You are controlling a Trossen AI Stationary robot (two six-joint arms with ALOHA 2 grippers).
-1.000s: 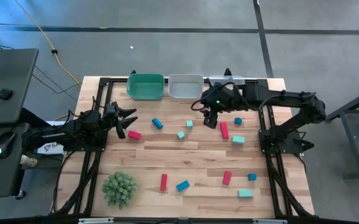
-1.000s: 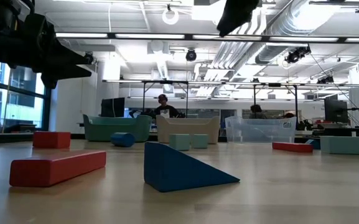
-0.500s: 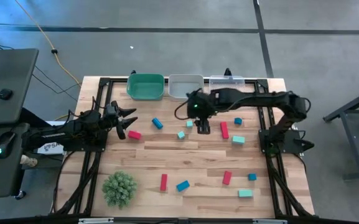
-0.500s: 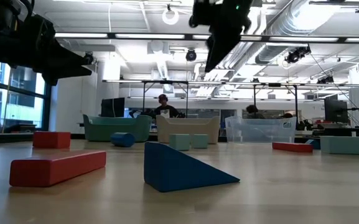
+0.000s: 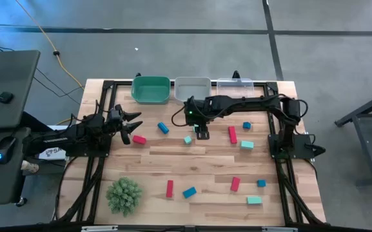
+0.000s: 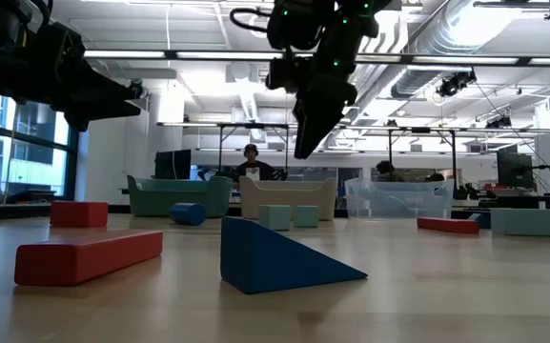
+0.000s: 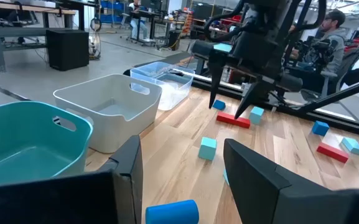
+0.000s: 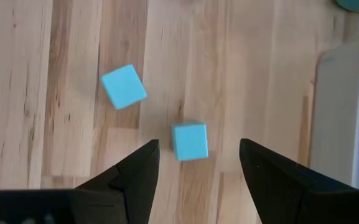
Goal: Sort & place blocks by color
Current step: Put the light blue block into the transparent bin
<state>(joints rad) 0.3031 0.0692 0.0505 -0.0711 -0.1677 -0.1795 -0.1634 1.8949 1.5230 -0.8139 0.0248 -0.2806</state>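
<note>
My right gripper needs to sort the teal cube into the clear bin [image 5: 236,86], so next it should grab the cube between its fingers by the cube's opposite sides.
Red, blue and teal blocks lie scattered on the wooden table [image 5: 192,164]. My right gripper [image 5: 202,133] hangs open above the table, pointing steeply down. In the right wrist view a teal cube [image 8: 189,141] lies on the wood below and between its fingers, untouched, and a second teal cube [image 8: 123,86] lies beside it. My left gripper [image 5: 134,127] waits open and level at the table's left. A red block [image 5: 139,139] and a blue block [image 5: 163,127] lie close before it.
A green bin [image 5: 151,89], a grey bin [image 5: 192,91] and a clear bin [image 5: 236,84] stand in a row at the far edge. A green spiky plant ball [image 5: 124,195] sits near left. More blocks lie toward the near right, among them a red bar [image 5: 232,134].
My right gripper has swung toward the table's left edge and come down, tipping more steeply downward. It now hangs over the two teal cubes. Its fingers have stayed open. No block has moved.
</note>
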